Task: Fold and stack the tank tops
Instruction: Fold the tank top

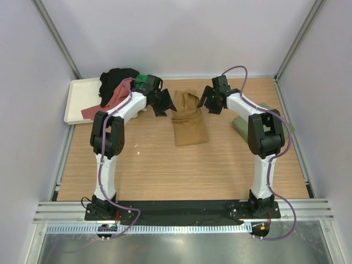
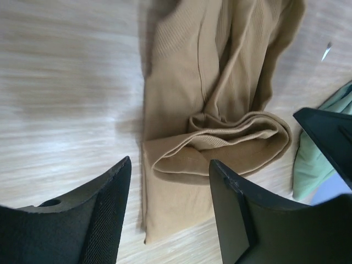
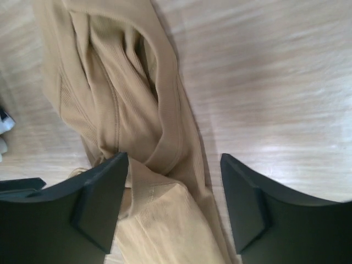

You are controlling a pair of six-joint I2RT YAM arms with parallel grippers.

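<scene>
I next need to grab the mustard brown tank top with my left gripper at one corner of its folded edge to fold it. The other corner of that edge stays for my right gripper.
A mustard brown tank top (image 1: 188, 121) lies partly folded on the wooden table at centre, its straps bunched at the far end. My left gripper (image 1: 161, 104) hovers open and empty at its far left corner. My right gripper (image 1: 210, 103) hovers open and empty at its far right. In the left wrist view the open gripper (image 2: 170, 165) stands over the folded edge of the top (image 2: 220, 82). In the right wrist view the open gripper (image 3: 175, 159) straddles the top's bunched strap end (image 3: 121, 93). A black top (image 1: 117, 80) and a red top (image 1: 113, 99) lie heaped at back left.
A cream tray (image 1: 77, 102) sits at the back left, with the black and red tops heaped on it. A green cloth (image 1: 241, 125) lies on the table under my right arm, and it also shows in the left wrist view (image 2: 313, 159). Walls enclose the table.
</scene>
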